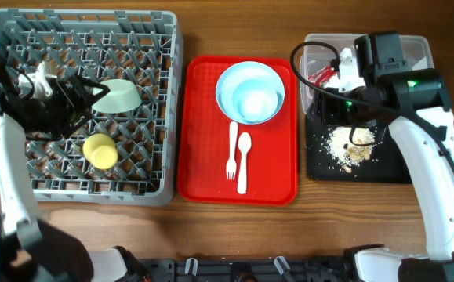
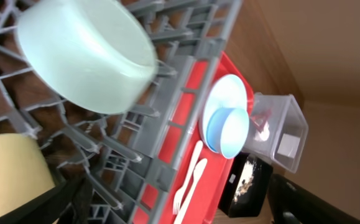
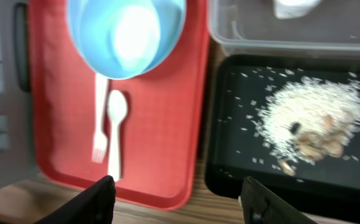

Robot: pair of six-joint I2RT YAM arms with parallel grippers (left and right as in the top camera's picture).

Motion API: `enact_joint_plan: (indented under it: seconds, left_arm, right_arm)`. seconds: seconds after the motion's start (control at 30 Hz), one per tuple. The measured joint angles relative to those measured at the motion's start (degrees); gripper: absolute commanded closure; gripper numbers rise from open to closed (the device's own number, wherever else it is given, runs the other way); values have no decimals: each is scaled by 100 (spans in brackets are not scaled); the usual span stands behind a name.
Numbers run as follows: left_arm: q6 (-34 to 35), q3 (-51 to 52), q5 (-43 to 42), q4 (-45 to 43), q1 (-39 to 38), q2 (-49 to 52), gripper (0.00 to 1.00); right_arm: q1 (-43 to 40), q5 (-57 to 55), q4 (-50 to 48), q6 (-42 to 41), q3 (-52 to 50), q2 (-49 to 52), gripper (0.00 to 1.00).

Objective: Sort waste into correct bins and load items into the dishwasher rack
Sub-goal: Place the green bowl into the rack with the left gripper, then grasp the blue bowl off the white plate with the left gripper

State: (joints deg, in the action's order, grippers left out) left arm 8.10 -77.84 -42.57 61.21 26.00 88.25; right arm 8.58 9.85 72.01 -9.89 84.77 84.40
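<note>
My left gripper grabs the pale blue bowl by its rim (image 1: 236, 103) (image 2: 222, 138) next, which leaves the bowl's body free to load sideways into the dishwasher rack.
The grey dishwasher rack (image 1: 156, 168) holds the light green bowl (image 1: 121, 95) (image 2: 83, 53) on its side and the yellow cup (image 1: 99, 150) (image 2: 9, 171). My left gripper (image 1: 84, 95) hovers just left of the green bowl, open and empty. On the red tray (image 1: 270, 168) the pale blue bowl (image 1: 258, 100) (image 3: 127, 34) sits in the blue plate (image 1: 228, 78), with the white fork (image 1: 231, 149) (image 3: 100, 124) and spoon (image 1: 243, 160) (image 3: 115, 130) below. My right gripper (image 3: 180, 202) (image 1: 338, 98) is open and empty, above the gap between the red tray and the black tray.
The clear tub (image 1: 419, 48) at the back right holds the red wrapper (image 1: 323, 76) and the white napkin (image 1: 349, 67). The black tray (image 1: 395, 168) (image 3: 229, 168) in front of it holds beige crumbs (image 1: 350, 145) (image 3: 313, 121). My right arm reaches over both bins.
</note>
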Motion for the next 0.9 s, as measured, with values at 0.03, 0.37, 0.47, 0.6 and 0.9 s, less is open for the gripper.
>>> enact_joint_plan:
  seconds: [0.03,0.37,0.47,0.6,0.9]
  left_arm:
    - [22,0,87,-24,-129,-146,0]
    - [13,0,2063,-1213,-3847,-422,0]
    - [9,0,2787,-1897,-4881,-116,0]
    - [-39,-2,3421,-2983,-5633,533,0]
    - [-101,0,3764,-4033,-6175,2387,5]
  right_arm:
    - [0,-146,37,-63,0,0,32]
    - [0,-651,131,-363,0,0,31]
    - [0,-1047,439,-973,0,0,29]
    - [0,-1464,586,-1687,0,0,27]
    - [0,-1617,688,-2192,0,0,25]
